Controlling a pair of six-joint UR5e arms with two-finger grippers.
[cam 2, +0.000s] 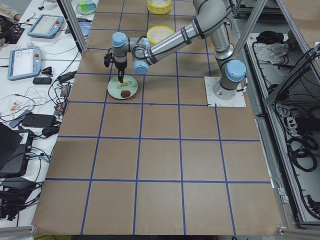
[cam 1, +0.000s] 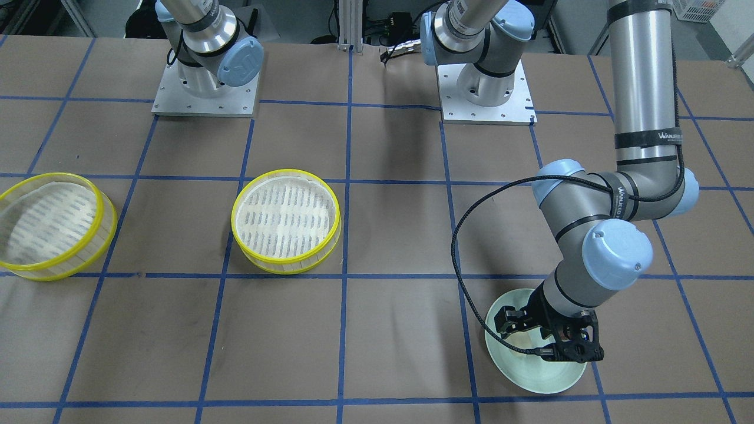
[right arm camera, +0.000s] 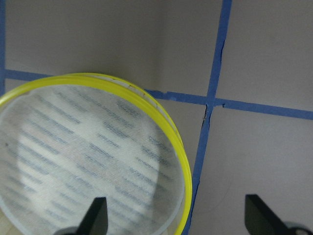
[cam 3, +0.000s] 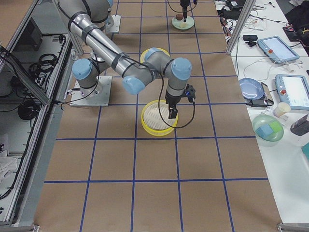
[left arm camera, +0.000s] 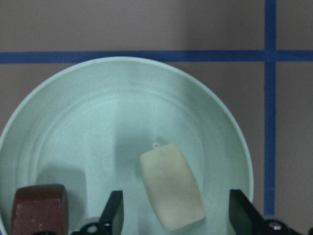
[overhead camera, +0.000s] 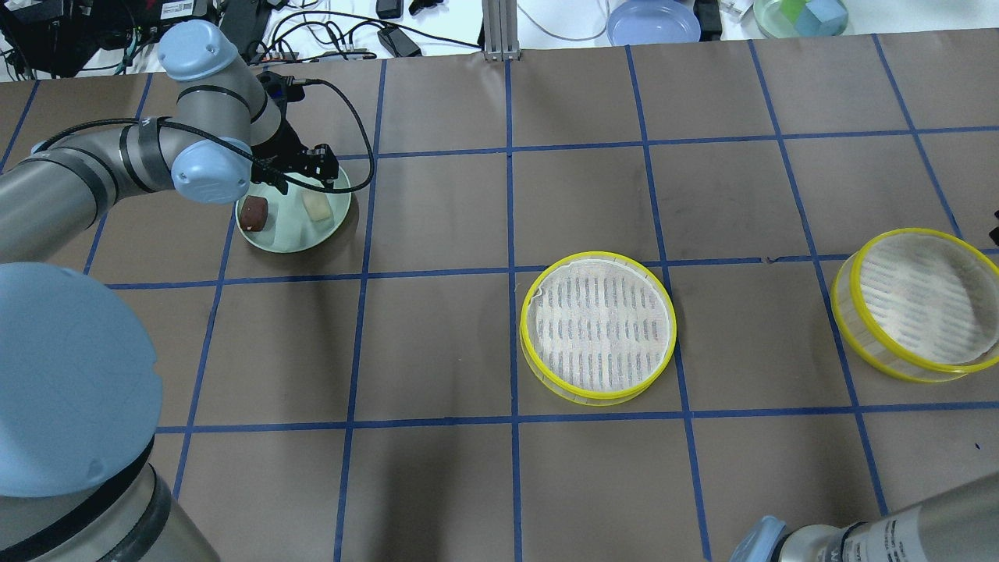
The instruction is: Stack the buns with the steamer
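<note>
I will next use my left gripper to grab the pale cream bun across its narrow middle (left arm camera: 172,186), so that I can stack buns in the steamer.
A pale cream bun (left arm camera: 172,193) and a dark reddish-brown bun (left arm camera: 39,209) lie on a pale green plate (left arm camera: 122,103). My left gripper (left arm camera: 178,215) is open and low over the plate, with its fingers on either side of the cream bun. The overhead view shows the gripper (overhead camera: 304,178), both buns (overhead camera: 316,207) (overhead camera: 254,212) and the plate (overhead camera: 293,238). Two empty yellow-rimmed steamer tiers sit apart, one mid-table (overhead camera: 597,328) and one far right (overhead camera: 917,304). My right gripper (right arm camera: 176,220) is open and empty above the rim of the far-right tier (right arm camera: 88,156).
A blue plate (overhead camera: 654,22) and a bowl of coloured blocks (overhead camera: 800,14) sit beyond the table's far edge. The two arm bases (cam 1: 205,88) (cam 1: 486,94) stand at the robot's side. Tablets and cables lie on side benches (cam 2: 25,62).
</note>
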